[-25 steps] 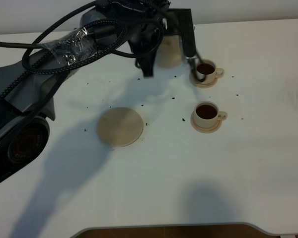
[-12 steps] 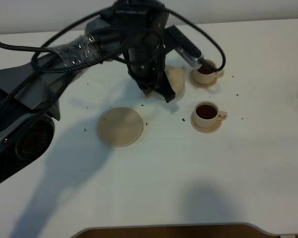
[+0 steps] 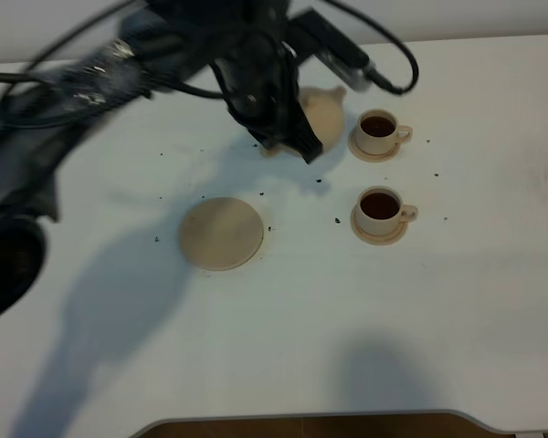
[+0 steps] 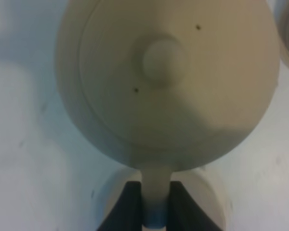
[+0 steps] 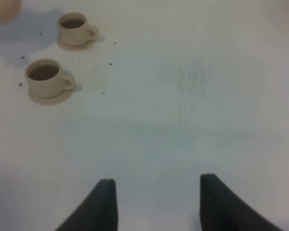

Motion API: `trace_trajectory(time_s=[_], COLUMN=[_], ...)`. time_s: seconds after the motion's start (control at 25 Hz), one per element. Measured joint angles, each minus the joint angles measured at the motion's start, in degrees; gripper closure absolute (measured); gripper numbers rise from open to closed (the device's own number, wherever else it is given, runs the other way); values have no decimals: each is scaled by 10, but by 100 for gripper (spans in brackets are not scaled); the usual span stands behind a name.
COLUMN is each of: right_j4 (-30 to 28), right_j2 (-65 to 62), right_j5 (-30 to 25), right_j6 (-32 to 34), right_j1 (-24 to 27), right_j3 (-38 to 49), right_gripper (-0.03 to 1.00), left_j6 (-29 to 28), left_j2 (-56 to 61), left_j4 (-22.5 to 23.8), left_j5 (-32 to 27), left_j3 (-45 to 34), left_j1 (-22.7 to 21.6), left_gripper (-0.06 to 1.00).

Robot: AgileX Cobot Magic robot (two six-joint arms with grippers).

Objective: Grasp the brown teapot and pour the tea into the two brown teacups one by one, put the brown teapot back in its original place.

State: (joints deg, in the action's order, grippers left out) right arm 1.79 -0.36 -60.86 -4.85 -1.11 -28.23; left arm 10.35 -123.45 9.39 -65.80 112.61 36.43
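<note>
The brown teapot [image 4: 168, 77] stays in my closed left gripper for now, as it's too early to let go: the teapot hangs beside the far teacup. I should first move it about 14 cm across, over the flat round saucer disc, and lower it about 10 cm.
My left gripper [image 3: 292, 128] is shut on the loop handle of the beige teapot [image 3: 323, 113] and holds it above the table, just left of the far teacup [image 3: 378, 130]. The near teacup [image 3: 381, 207] stands in front of the far one. Both cups sit on small saucers and hold dark tea. In the left wrist view the teapot [image 4: 168, 77] fills the frame, lid knob up, with its handle between my gripper's [image 4: 155, 209] fingers. The flat round saucer disc [image 3: 221, 233] lies bare, front left of the teapot. My right gripper [image 5: 156, 202] is open and empty over bare table.
Small dark specks lie scattered on the white table [image 3: 283, 319] around the cups and disc. The right wrist view shows both cups, the far one [image 5: 75, 26] and the near one [image 5: 45, 75], and a bit of the teapot [image 5: 2, 8]. The table's front edge [image 3: 310, 418] is near.
My left arm has swung with the teapot: from behind and beside the far cup, forward to just left of it, then back a little. Cups and disc have not moved.
</note>
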Motion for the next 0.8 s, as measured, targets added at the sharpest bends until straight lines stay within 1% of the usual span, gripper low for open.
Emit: trace_trajectory(time_s=[0.04,0.16,0.28,0.32,0.4,0.48,0.6,0.72,0.8], right_j4=[0,0,0,0,0,0,0,0,0], right_j2=[0,0,0,0,0,0,0,0,0], right_j5=[0,0,0,0,0,0,0,0,0], right_j6=[0,0,0,0,0,0,0,0,0], right_j1=[0,0,0,0,0,0,0,0,0], right_j3=[0,0,0,0,0,0,0,0,0], right_gripper=[55,55,55,55,55,55,55,55,55], left_j6=[-2,-11,-39,-53,-94,-140,-228,-312,-339], left_j2=[13,48,98,119,159,195,234,242,242], left_j4=[5,18,22,22,23,25,40,64,67], left_j5=[-17,-24,-19,-7,34,90,161,217,252], left_j3=[-2,-36,-122,-154,-237,-313,-414,-480,-512], left_j1=[0,0,0,0,0,0,0,-6,-13], left_gripper=[83,83,83,83,83,83,83,83,83])
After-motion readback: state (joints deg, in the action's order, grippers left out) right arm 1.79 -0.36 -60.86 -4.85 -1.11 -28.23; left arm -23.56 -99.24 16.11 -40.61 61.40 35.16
